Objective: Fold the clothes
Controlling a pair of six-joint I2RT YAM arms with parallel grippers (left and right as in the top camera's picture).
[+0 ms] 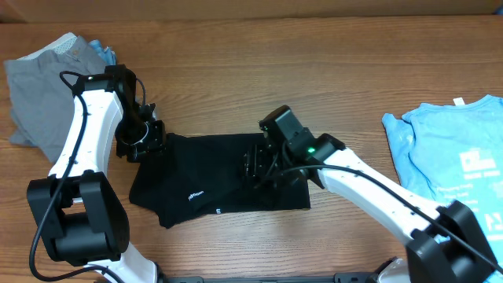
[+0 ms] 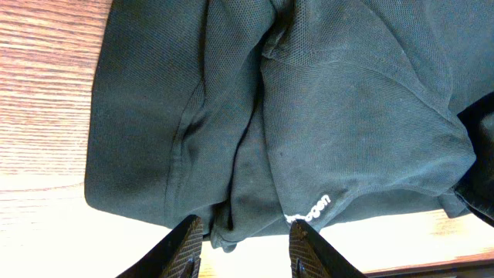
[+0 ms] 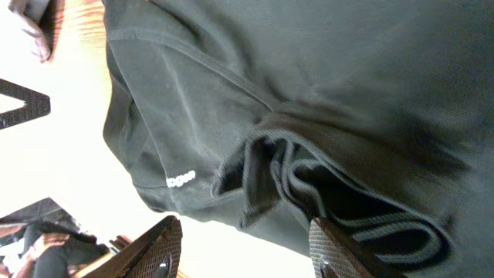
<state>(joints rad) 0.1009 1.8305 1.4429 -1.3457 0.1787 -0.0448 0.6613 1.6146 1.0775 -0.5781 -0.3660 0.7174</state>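
My right gripper should shut with nothing between its fingers next, then work at the bunched part (image 3: 363, 224) of the black T-shirt with the closed fingertips, to spread the shirt for folding.
The black T-shirt (image 1: 208, 169) lies crumpled and partly folded at the table's middle, its small white label (image 1: 195, 194) facing up. My left gripper (image 1: 144, 140) hovers at the shirt's upper left corner. In the left wrist view it (image 2: 247, 224) is open, and a bunched hem of the shirt (image 2: 255, 116) sits just beyond the fingertips, not pinched. My right gripper (image 1: 258, 169) is over the shirt's right half. It (image 3: 245, 224) is open, with the ribbed collar (image 3: 363, 224) against its right finger (image 3: 340, 251). A grey garment (image 1: 39, 82) and a light-blue tee (image 1: 456, 149) lie apart.
The grey garment is heaped at the far left corner with a scrap of blue cloth (image 1: 102, 51) beside it. The light-blue printed tee lies flat at the right edge. Bare wooden table (image 1: 259, 71) stretches behind the black shirt.
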